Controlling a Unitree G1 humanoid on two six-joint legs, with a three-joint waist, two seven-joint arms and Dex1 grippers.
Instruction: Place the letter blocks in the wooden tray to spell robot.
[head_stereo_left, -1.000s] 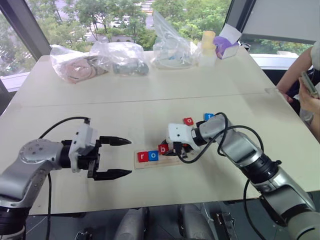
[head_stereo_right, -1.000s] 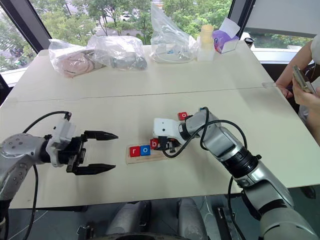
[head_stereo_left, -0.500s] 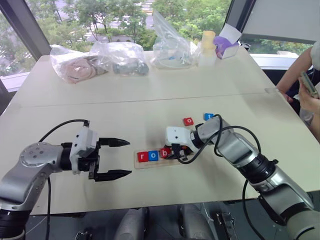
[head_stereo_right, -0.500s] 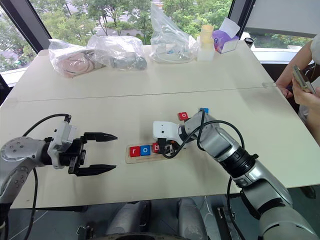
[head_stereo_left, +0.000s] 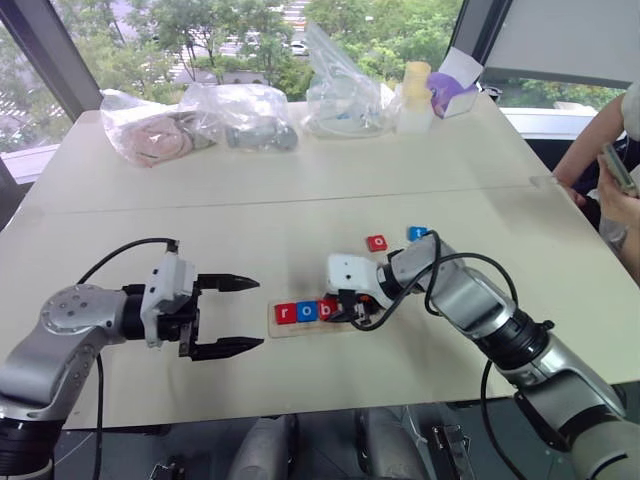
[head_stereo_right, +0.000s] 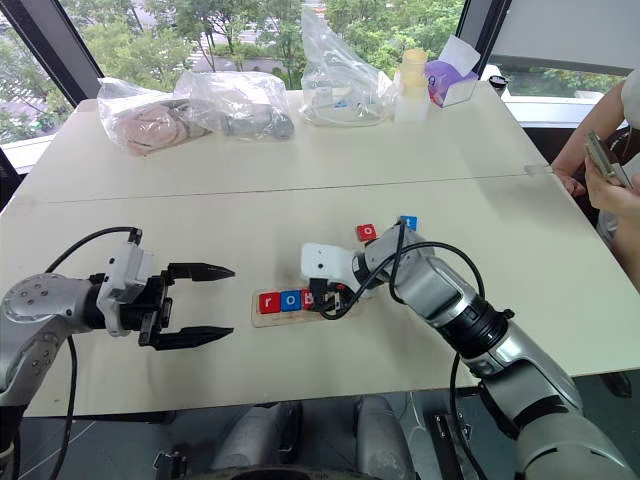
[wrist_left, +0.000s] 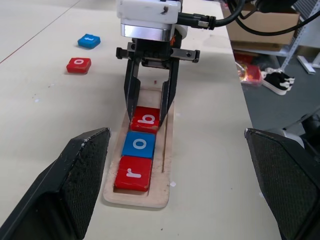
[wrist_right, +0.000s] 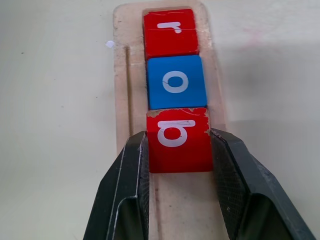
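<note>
The red b block (wrist_right: 180, 141) is inside the wooden tray (wrist_right: 189, 200) against the blue o block, so it is now time for my right gripper to let go of it.
The wooden tray (head_stereo_left: 292, 328) lies in the middle of the table near its front edge. It holds a red r block (wrist_left: 133, 173) and then a blue o block (wrist_left: 139, 144). My right gripper (head_stereo_left: 340, 305) is shut on the red b block (wrist_right: 177, 137), which sits in the third place against the blue o. Its fingers (wrist_right: 132, 170) straddle the b block. A loose red o block (head_stereo_left: 377, 243) and a blue t block (head_stereo_left: 416, 233) lie just beyond the tray. My left gripper (head_stereo_left: 261, 315) hovers open to the left of the tray, holding nothing.
Clear plastic bags (head_stereo_left: 240, 115) and small containers (head_stereo_left: 415, 95) line the table's far side. A person's arm with a phone (head_stereo_left: 615, 170) reaches in at the right edge. A seam (head_stereo_left: 300, 200) runs across the tabletop.
My right gripper has tipped a little further down with the b block, bringing it lower toward the tray beside the blue o. The left gripper has kept still.
</note>
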